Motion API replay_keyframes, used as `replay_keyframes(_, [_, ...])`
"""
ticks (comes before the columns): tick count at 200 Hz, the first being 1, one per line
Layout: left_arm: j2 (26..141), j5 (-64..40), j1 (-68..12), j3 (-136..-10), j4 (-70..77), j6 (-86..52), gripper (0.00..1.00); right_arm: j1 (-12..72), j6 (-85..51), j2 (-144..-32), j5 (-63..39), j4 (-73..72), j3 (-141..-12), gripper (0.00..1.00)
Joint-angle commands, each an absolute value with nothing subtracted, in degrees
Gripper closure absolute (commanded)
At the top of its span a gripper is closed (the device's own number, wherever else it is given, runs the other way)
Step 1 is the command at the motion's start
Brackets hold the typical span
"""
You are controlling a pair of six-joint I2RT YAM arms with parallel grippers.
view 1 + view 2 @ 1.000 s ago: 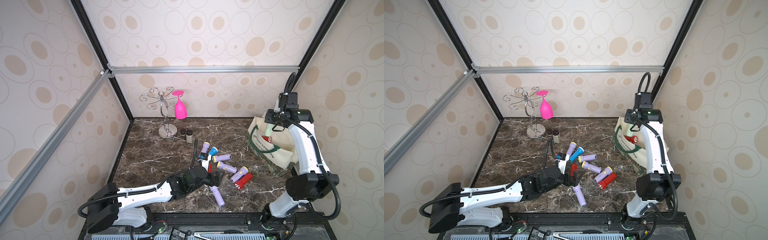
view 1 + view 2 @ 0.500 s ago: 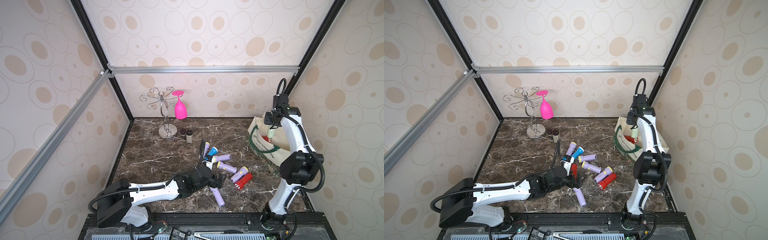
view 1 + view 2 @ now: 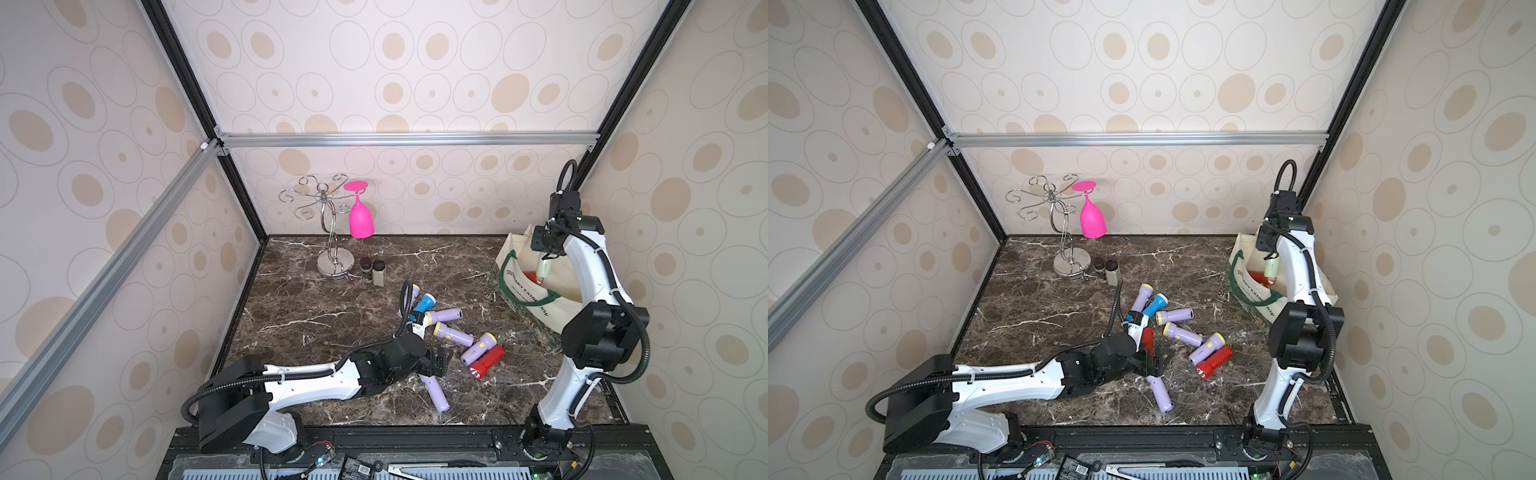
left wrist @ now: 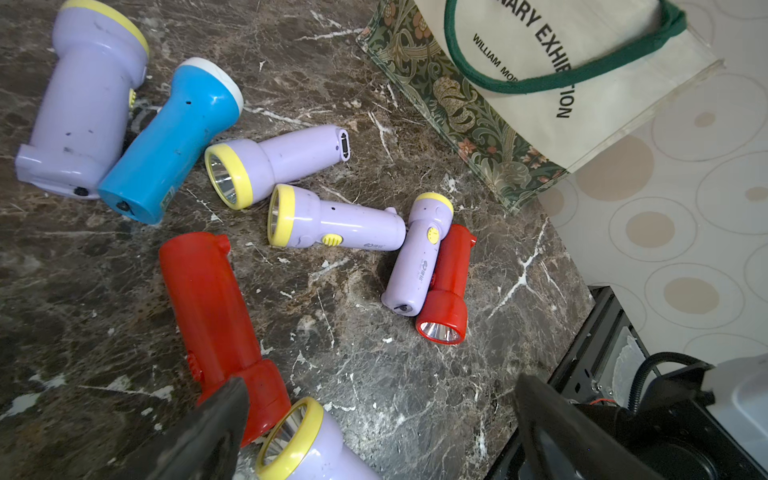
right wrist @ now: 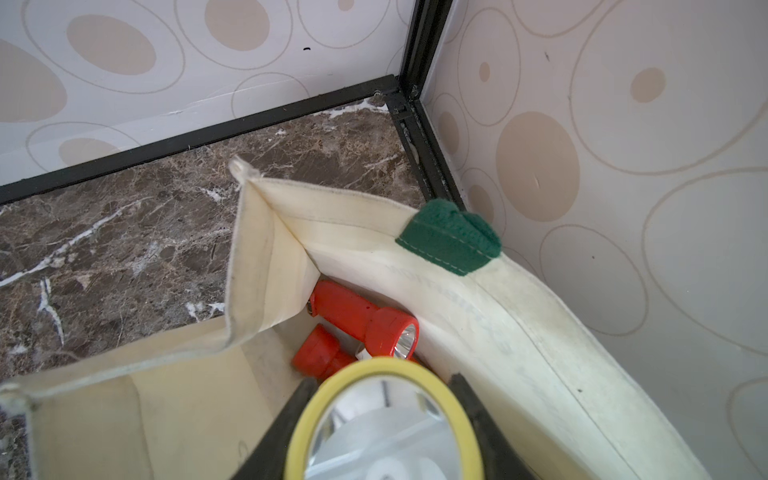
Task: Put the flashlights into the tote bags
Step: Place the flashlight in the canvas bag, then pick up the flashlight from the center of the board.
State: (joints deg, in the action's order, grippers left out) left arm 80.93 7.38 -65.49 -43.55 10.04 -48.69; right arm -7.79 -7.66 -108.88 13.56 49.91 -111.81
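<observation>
I need to open my right gripper now, because the pale green flashlight's tail hangs over the tote bag's red flashlights and the flashlight would fall inside if released.
The cream tote bag [image 3: 524, 291] with green handles stands open at the back right. My right gripper [image 3: 544, 254] hangs over its mouth, shut on a pale green flashlight [image 3: 543, 269] whose yellow-ringed head [image 5: 382, 419] shows at the bottom middle of the right wrist view. Two red flashlights [image 5: 357, 316] lie inside the bag [image 5: 257, 249]. My left gripper [image 3: 436, 362] is open, low over the marble. A lilac flashlight [image 4: 307, 444] and a red one [image 4: 216, 307] lie by its fingers. A blue flashlight [image 3: 424, 302], several lilac ones [image 3: 455, 334] and another red one [image 3: 488, 361] lie scattered mid-table.
A chrome glass rack [image 3: 332, 232] with a hanging pink glass [image 3: 360, 220] stands at the back, with two dark-capped jars [image 3: 372, 270] beside it. The enclosure's back and right walls run close behind the bag. A black rail runs along the table's front edge [image 3: 415, 432].
The right arm's elbow has swung inward while its gripper stays over the bag with the flashlight. The left arm has shifted slightly, and its gripper has barely moved.
</observation>
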Motion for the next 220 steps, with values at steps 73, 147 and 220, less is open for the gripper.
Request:
replay_keyframes(73, [80.52, 9.88, -64.95, -45.79, 8.89, -49.45, 0.00, -7.87, -9.04, -104.64, 15.28, 49.51, -111.00, 0.29])
replay_keyframes(147, [81.02, 10.19, -63.73, -47.19, 3.50, -50.60, 0.00, 0.74, -7.28, -102.66, 17.56, 53.54, -119.50, 0.11])
replay_keyframes(220, [84.90, 8.35, -63.37, -49.29, 0.18, -55.56, 0.07, 15.60, -9.88, -103.93, 15.59, 58.70, -127.70, 0.05])
